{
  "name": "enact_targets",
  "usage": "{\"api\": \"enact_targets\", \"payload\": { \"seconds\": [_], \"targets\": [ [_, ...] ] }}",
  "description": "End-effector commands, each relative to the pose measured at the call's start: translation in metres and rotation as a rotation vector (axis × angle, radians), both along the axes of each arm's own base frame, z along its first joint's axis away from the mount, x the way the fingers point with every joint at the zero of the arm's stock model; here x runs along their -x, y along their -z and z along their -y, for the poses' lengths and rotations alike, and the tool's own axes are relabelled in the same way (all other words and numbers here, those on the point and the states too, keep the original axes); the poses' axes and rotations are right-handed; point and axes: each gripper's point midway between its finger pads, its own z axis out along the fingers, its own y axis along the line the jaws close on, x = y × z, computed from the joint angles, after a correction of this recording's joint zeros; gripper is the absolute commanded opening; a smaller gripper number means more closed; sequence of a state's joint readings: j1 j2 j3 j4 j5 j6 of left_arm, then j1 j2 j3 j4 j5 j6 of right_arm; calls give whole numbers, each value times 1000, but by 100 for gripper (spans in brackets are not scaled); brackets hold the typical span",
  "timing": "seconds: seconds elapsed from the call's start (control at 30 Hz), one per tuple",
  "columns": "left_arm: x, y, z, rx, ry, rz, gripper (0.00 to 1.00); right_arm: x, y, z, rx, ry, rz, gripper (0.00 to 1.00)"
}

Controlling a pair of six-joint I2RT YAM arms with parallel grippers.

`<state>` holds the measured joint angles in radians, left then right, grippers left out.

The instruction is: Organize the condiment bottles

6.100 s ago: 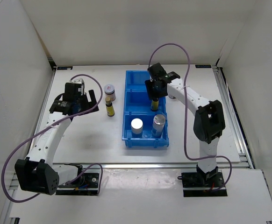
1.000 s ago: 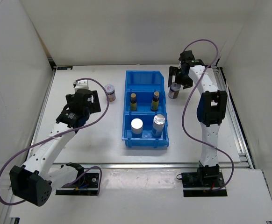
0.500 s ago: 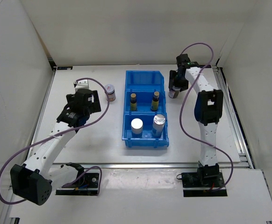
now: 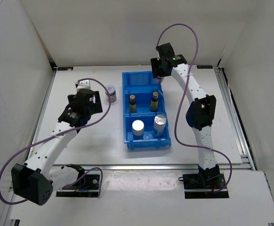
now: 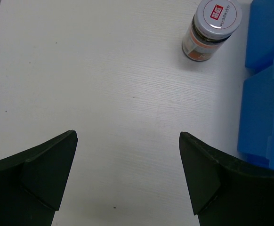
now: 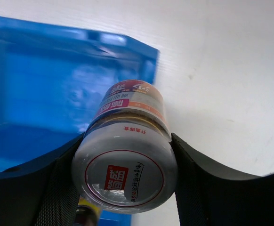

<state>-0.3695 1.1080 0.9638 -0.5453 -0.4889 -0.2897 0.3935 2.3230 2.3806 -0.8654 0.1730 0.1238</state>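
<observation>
The jar would end on the side of the bin's far section below, so my right gripper must keep holding it. It should lower about 8 cm and move about 3 cm to the left first, then let go.
My right gripper [image 4: 159,71] is shut on a squat jar [image 6: 127,117] with a greyish red-marked lid [image 6: 124,176]. It holds the jar above the far right corner of the blue bin [image 4: 126,136]. Two slim amber bottles [image 4: 132,102] [image 4: 154,100] stand in the bin's middle compartment. A white-topped cylinder and a silver-topped one [image 4: 138,127] [image 4: 160,123] stand in the near compartment. The second squat jar [image 4: 111,92] stands on the table left of the bin, and also shows in the left wrist view [image 5: 211,29]. My left gripper [image 5: 127,174] is open and empty, short of that jar.
The bin's far compartment [image 6: 43,84] lies below and left of the held jar. The bin's left wall [image 5: 269,94] is to the right of my left gripper. White walls enclose the table on three sides.
My right gripper closed on the jar right of the bin, lifted it and carried it left to the bin's far right corner. The left arm has hardly moved.
</observation>
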Motion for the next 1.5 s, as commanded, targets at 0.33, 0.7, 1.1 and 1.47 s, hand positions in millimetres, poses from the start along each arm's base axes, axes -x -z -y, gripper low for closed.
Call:
{"api": "enact_targets", "payload": {
  "seconds": [0.33,0.7,1.1,1.47],
  "targets": [
    [-7,-12,5,24,6,28,100,-30,-14,-36,-119,-113,106,23],
    [-10,-10,6,13,10,18,100,-32,23,-49,-143,-163,46,33],
    [-10,-10,6,13,10,18,100,-19,22,-52,-118,-164,28,89],
    [-14,-23,13,60,24,59,100,32,-179,13,-124,32,384,100]
  ]
}}
